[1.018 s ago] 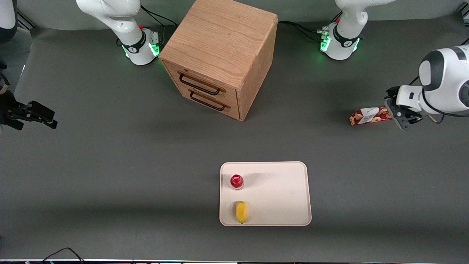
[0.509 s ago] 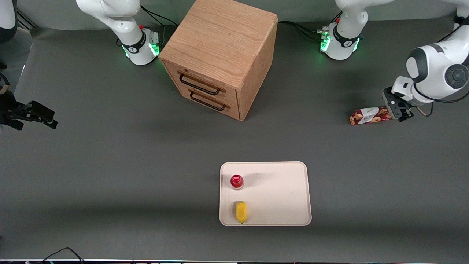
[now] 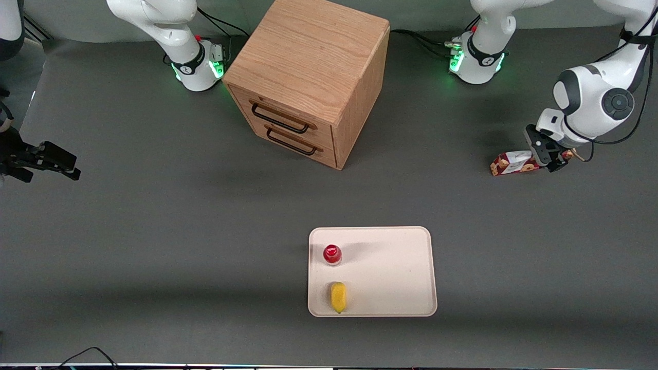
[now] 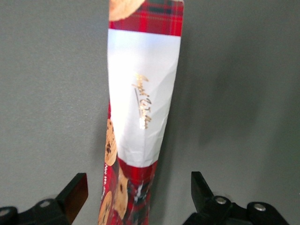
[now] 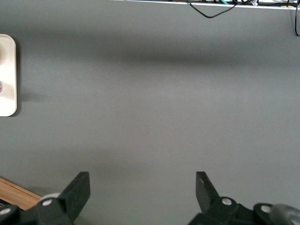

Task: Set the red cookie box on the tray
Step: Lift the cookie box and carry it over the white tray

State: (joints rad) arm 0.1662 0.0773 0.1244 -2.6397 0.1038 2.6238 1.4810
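The red cookie box needs to go on the tray [image 3: 401,272], so my left gripper should next grab the box by its plaid section [image 3: 535,165] beside the white label.
The red cookie box [image 3: 514,163] lies flat on the grey table toward the working arm's end, farther from the front camera than the tray. It is a slim red plaid carton [image 4: 140,122] with printed cookies and a white label patch. My left gripper [image 3: 546,154] is low over the box's end nearest the working arm. Its fingers [image 4: 75,194] stand open on either side of the carton, with a gap on each side and no contact seen. The cream tray [image 3: 401,272] lies nearer the front camera, mid-table.
On the tray stand a small red-capped bottle [image 3: 332,254] and a yellow fruit-like object [image 3: 338,297], both along the tray's edge toward the parked arm. A wooden two-drawer cabinet [image 3: 308,77] stands farther back at mid-table. The arm bases [image 3: 478,56] sit at the back.
My left gripper has moved along the box toward its middle and come down lower; it now straddles the carton's end. The box, tray and other objects have not moved.
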